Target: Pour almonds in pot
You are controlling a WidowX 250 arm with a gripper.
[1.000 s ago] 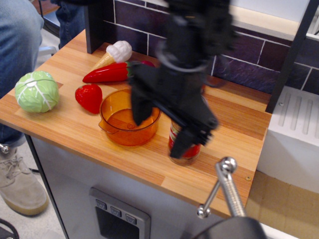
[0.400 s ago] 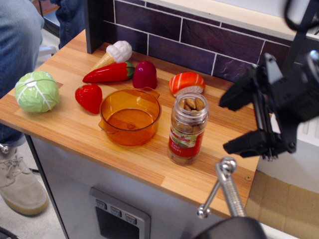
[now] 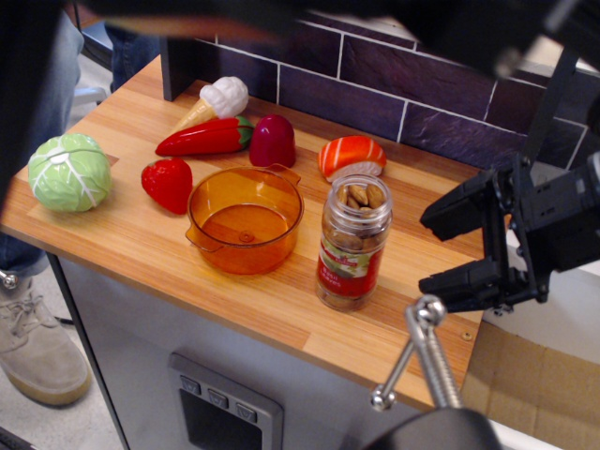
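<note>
My gripper should grab the clear jar by its labeled body (image 3: 350, 260) next. Then the jar's opening is free to pour almonds into the orange pot (image 3: 246, 219).
The almonds (image 3: 359, 198) show through a clear plastic jar (image 3: 352, 242) with a red label, standing upright near the counter's front edge. The orange translucent pot (image 3: 246, 219) stands just left of the jar, empty, with its side handles visible. My gripper (image 3: 448, 247) is open and empty, to the right of the jar, its two black fingers pointing left toward it with a gap between them and the jar.
A green cabbage toy (image 3: 68, 172), red strawberry (image 3: 169, 183), red pepper (image 3: 203, 138), ice cream cone toy (image 3: 217, 99), dark red piece (image 3: 272, 141) and salmon sushi toy (image 3: 352, 157) lie on the wooden counter (image 3: 141, 246). A brick wall (image 3: 375, 89) stands behind. A metal handle (image 3: 424, 352) sticks up at front right.
The arm swung from over the pot and jar to the right side of the counter, uncovering them. In the last half second the gripper dropped slightly and stays open.
</note>
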